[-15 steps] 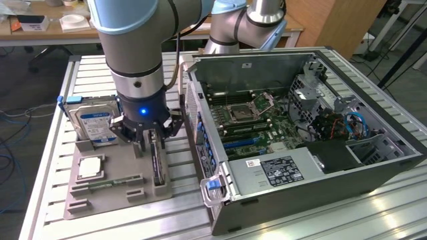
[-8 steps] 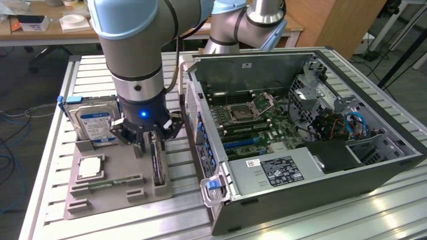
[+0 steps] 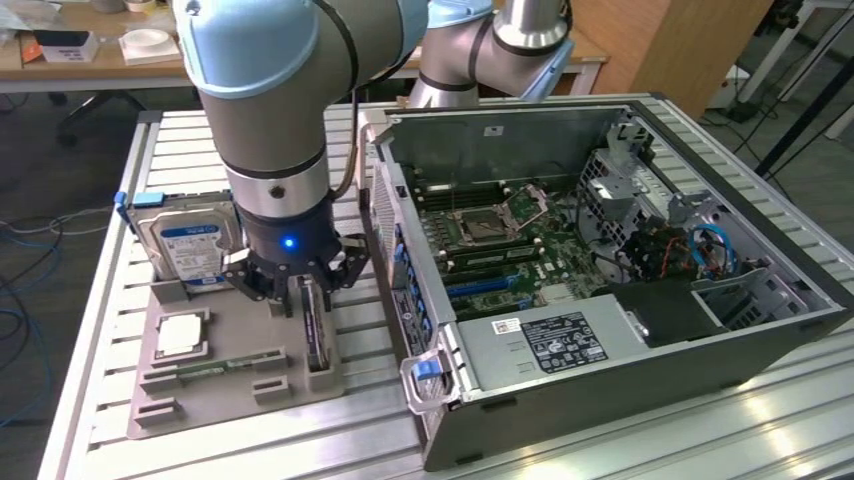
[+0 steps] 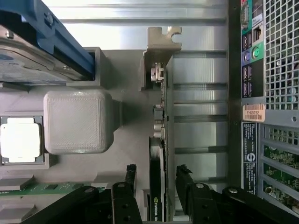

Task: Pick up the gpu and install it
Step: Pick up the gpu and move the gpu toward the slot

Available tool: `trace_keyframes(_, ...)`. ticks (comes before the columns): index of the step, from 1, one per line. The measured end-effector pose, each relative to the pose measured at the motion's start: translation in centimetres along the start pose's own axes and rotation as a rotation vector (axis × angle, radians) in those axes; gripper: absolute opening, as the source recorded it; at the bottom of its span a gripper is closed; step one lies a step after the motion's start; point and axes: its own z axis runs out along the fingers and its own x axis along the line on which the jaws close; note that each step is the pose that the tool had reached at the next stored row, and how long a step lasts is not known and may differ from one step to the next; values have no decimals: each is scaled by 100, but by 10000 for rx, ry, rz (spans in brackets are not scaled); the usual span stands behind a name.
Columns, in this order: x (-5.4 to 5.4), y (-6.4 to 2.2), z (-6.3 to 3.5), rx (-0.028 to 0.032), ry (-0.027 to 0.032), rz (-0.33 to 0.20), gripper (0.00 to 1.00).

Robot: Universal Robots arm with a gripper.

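My black fingers are on both sides of the card's upper edge (image 4: 157, 182). My gripper needs to close on the GPU (image 4: 161, 116), because it would hold it now.
The gpu (image 3: 315, 338) stands on edge in a slot of the grey parts holder (image 3: 214, 400), a narrow dark slab with a metal bracket at one end. In the wrist view the gpu (image 4: 161, 116) runs edge-on down the picture. My gripper (image 3: 304, 292) hangs straight above it. The gripper (image 4: 157, 173) is open, with one black finger on each side of the card and a small gap between each finger and the card. Nothing is held.
On the same holder are a silver hard drive (image 3: 187, 245) upright at the back, a processor chip (image 3: 180, 335) and a slim green memory stick (image 3: 220, 368). The open computer case (image 3: 747, 350) lies just to the exterior view's right, motherboard (image 3: 514, 250) exposed.
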Motion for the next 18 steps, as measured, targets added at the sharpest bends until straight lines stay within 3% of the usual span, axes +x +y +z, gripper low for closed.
trace_keyframes(18,-10,-11,40,1,1,-1,47)
